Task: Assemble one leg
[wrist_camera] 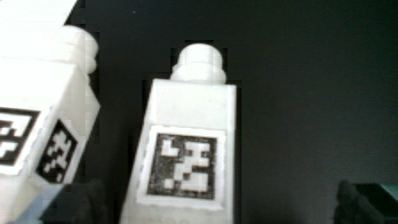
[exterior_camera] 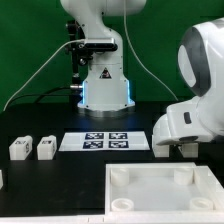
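Observation:
The tagged white leg (wrist_camera: 182,170) has my gripper's fingers reaching down on either side of it. My gripper should close now, as it would hold the leg.
In the wrist view a white leg (wrist_camera: 192,140) with a black-and-white tag on its face and a rounded peg at its end lies on the black table. It sits between my open gripper's (wrist_camera: 222,205) dark fingertips (wrist_camera: 372,200). They do not touch it. A second tagged leg (wrist_camera: 45,110) lies close beside it. In the exterior view my gripper (exterior_camera: 183,147) is low over the table at the right, largely hidden by the arm's white body, which also partly hides these two legs. Two more legs (exterior_camera: 20,148) (exterior_camera: 46,148) lie at the left.
The marker board (exterior_camera: 105,141) lies mid-table. The large white panel (exterior_camera: 150,205) with raised corner knobs fills the front right. A small white part (exterior_camera: 2,178) shows at the left edge. The robot base (exterior_camera: 105,85) stands behind.

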Robot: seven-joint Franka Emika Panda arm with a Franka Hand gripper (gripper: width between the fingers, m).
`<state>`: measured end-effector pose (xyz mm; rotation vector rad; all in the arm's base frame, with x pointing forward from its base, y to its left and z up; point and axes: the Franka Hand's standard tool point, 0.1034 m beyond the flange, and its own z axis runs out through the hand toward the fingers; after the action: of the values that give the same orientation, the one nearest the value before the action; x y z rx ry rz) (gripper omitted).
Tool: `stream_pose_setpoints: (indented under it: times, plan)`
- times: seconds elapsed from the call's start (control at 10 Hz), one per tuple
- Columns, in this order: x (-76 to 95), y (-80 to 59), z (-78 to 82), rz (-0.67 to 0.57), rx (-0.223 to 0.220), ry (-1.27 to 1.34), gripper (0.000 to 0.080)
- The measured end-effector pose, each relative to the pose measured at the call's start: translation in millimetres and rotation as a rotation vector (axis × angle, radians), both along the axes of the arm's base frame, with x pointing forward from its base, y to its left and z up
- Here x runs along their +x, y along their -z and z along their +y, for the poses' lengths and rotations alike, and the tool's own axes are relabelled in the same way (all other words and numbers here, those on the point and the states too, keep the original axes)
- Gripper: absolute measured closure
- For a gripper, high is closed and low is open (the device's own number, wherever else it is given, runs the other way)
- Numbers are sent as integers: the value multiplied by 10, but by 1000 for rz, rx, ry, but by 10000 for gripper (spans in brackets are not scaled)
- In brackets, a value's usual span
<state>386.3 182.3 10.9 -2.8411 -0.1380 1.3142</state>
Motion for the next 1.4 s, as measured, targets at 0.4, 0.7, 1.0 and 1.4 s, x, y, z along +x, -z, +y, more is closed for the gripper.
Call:
stream_pose_setpoints:
  times: [0.4,0.7,1.0,1.4]
  plan:
    - [5,25,-30,-8,9,-1,284]
    - [5,25,-30,-8,9,-1,509]
    - [5,25,-29,-8,9,-1,508]
    - [5,25,-30,-8,9,-1,508]
